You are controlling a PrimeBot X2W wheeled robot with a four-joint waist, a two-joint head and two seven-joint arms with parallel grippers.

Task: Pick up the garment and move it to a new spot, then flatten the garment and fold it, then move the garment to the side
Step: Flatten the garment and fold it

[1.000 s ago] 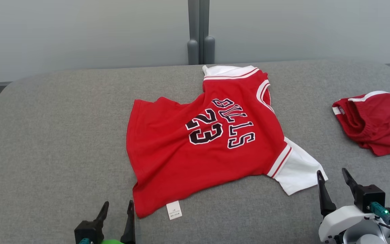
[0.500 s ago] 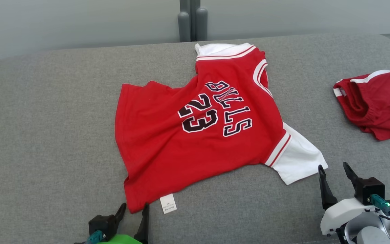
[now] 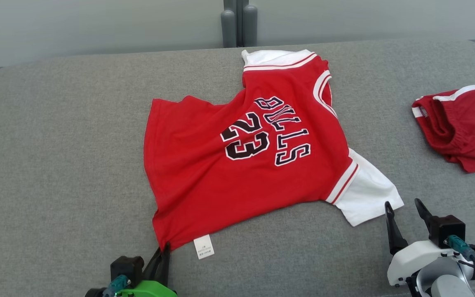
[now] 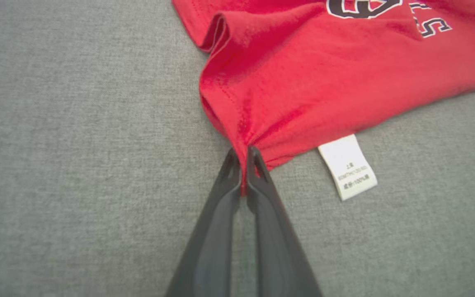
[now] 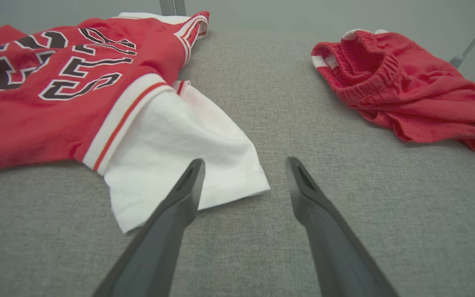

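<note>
The white sleeve needs to be folded over the jersey's body (image 3: 290, 183), so next I will grab it by its cuff corner (image 3: 398, 202) with my right gripper.
The garment (image 3: 221, 177) is a red jersey with white sleeves and black "BULLS 23" lettering, lying spread on the grey cushion (image 3: 56, 165). My left gripper (image 3: 164, 249) is shut on its near bottom corner; the left wrist view shows red cloth (image 4: 287, 82) pinched between the closed tips of the left gripper (image 4: 242, 156), bunching into folds. A white care label (image 4: 348, 167) hangs beside the pinch. My right gripper (image 3: 404, 210) stands open at the end of the near white sleeve (image 3: 365, 194). In the right wrist view the right gripper (image 5: 243, 169) straddles the sleeve's (image 5: 179, 152) corner, above it.
Red shorts (image 3: 464, 128) with a white band lie crumpled at the cushion's right edge, also as the shorts (image 5: 398, 82) in the right wrist view. A grey post (image 3: 237, 22) rises behind the cushion's far edge. Bare cushion stretches left of the jersey.
My left gripper moved right to the jersey's bottom corner and shut on it. The head camera tilted between frames. The right gripper came down a little, still open.
</note>
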